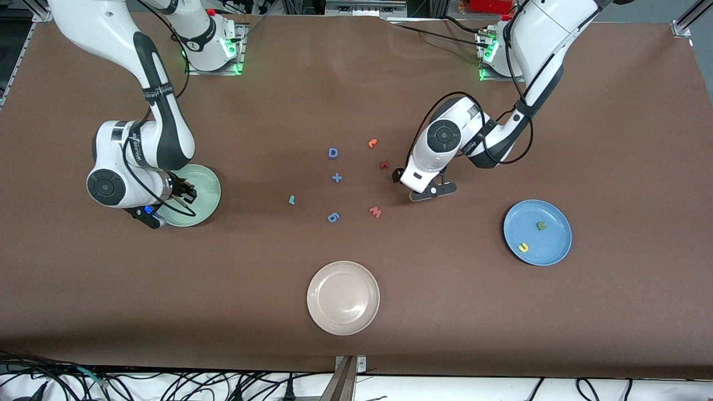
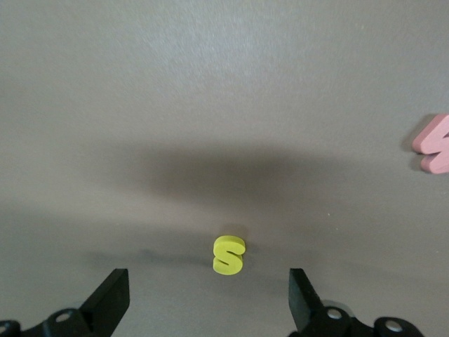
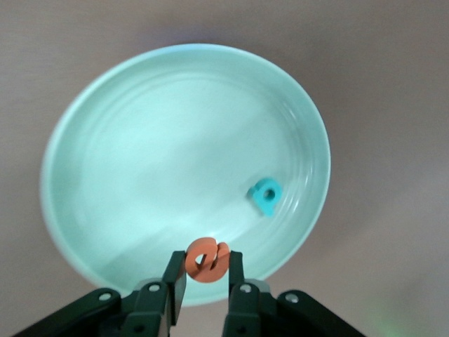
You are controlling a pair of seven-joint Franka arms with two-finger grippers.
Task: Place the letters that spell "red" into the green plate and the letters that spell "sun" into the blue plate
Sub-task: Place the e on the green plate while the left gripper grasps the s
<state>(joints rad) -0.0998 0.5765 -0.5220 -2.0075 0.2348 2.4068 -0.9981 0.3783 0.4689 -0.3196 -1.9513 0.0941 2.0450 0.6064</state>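
The yellow "s" is next for my left gripper, which will grab it by its curved body to spell "sun" in the blue plate [image 1: 551, 245].
My right gripper [image 3: 205, 265] hangs over the green plate [image 3: 154, 154], shut on the orange "e" [image 3: 205, 258]. A teal "d" [image 3: 266, 196] lies in that plate [image 1: 207, 192]. The teal "r" [image 1: 291, 200] lies on the table between the green plate and the middle cluster of letters. My left gripper [image 2: 208, 286] is low over the table, open, and the yellow "s" [image 2: 229, 254] stands just ahead of its fingers. The blue plate [image 1: 551, 245] holds a dark green "u" [image 1: 541, 225] and a yellow "n" [image 1: 523, 247].
A blue "D" [image 1: 333, 153], a blue plus [image 1: 336, 178], a blue "6" [image 1: 332, 217], a red "w" [image 1: 375, 211], a dark red letter [image 1: 383, 165] and an orange letter [image 1: 372, 143] lie mid-table. A beige plate [image 1: 343, 305] sits nearest the front camera.
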